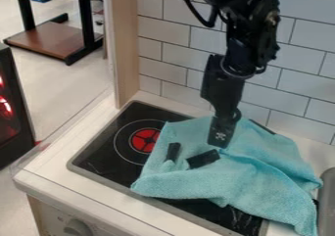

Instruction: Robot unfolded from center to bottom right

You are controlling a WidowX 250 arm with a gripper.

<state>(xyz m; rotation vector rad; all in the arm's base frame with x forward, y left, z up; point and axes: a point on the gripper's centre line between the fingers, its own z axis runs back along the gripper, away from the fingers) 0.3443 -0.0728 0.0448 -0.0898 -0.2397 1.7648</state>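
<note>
My gripper grabs the raised part of the turquoise cloth next, to unfold the cloth from its center.
The black gripper [187,156] is low over the left-centre part of the teal cloth [262,166]. Its two dark fingers stand apart, with teal fabric showing between and around them; whether they touch it is unclear. The cloth lies rumpled across the right side of the black stovetop, with ridges and folds running toward its lower right. One corner hangs down at the bottom right, near the counter's front, and another part reaches back close to the wall.
The black stovetop [108,149] has a red-centred burner [144,140] left of the cloth. A grey object [327,205], perhaps a sink edge, stands at the far right. White tiles [167,51] rise behind, beside a wooden post [124,44]. A knob [77,227] is on the front.
</note>
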